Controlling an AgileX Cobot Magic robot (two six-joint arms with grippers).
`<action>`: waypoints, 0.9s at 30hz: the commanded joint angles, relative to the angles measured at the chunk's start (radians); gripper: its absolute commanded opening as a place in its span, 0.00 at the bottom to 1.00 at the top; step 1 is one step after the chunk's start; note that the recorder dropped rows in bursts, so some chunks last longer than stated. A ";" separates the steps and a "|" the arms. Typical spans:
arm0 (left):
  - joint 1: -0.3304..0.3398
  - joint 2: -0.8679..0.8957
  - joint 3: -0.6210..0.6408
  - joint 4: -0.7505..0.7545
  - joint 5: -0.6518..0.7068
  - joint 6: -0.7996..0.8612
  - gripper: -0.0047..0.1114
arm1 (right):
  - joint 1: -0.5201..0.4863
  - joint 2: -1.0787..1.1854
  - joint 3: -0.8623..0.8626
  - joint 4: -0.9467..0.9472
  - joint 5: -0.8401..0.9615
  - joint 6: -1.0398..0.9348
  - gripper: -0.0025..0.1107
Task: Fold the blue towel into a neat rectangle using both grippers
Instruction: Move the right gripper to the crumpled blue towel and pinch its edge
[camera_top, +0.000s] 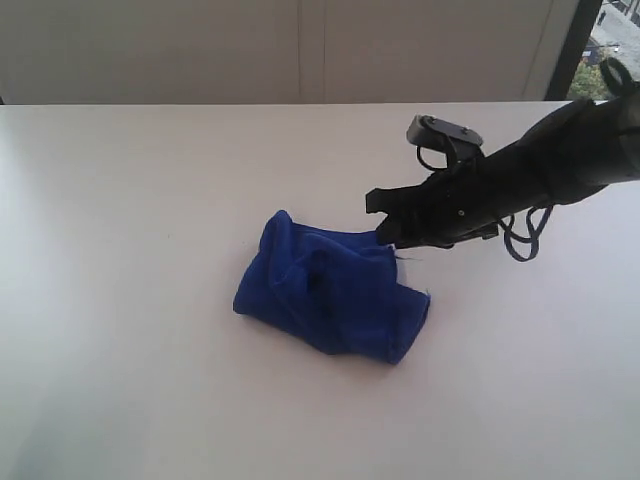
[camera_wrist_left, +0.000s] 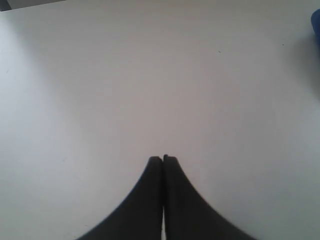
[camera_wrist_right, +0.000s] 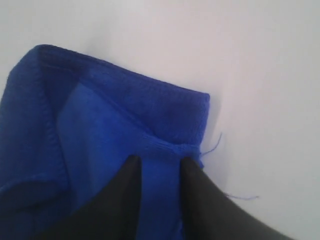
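The crumpled blue towel (camera_top: 338, 292) has to be spread out for folding, so my right gripper should next grab the towel by its loose-threaded corner (camera_top: 392, 257).
The blue towel (camera_top: 330, 290) lies bunched in a crumpled heap on the white table (camera_top: 130, 250), a little right of centre. My right gripper (camera_top: 380, 222) reaches in from the right and sits at the towel's far right corner. In the right wrist view its jaws (camera_wrist_right: 159, 162) stand apart over the blue towel (camera_wrist_right: 100, 125), with a raised fold of cloth between the fingertips and loose threads trailing off the hem. The left arm is out of the exterior view. My left gripper (camera_wrist_left: 163, 159) is shut and empty above bare table, with a sliver of the blue towel (camera_wrist_left: 316, 22) at the frame's edge.
A pale wall (camera_top: 300, 50) runs behind the table's far edge, and a dark window frame (camera_top: 575, 45) stands at the back right. Cables (camera_top: 525, 235) hang below the right arm.
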 joint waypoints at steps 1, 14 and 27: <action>0.001 -0.005 0.005 -0.011 0.000 0.002 0.04 | 0.006 0.019 -0.011 -0.004 -0.050 -0.019 0.27; 0.001 -0.005 0.005 -0.011 0.000 0.002 0.04 | 0.006 0.024 -0.011 0.006 -0.079 -0.010 0.27; 0.001 -0.005 0.005 -0.011 0.000 0.002 0.04 | 0.006 0.071 -0.011 0.049 -0.024 -0.010 0.26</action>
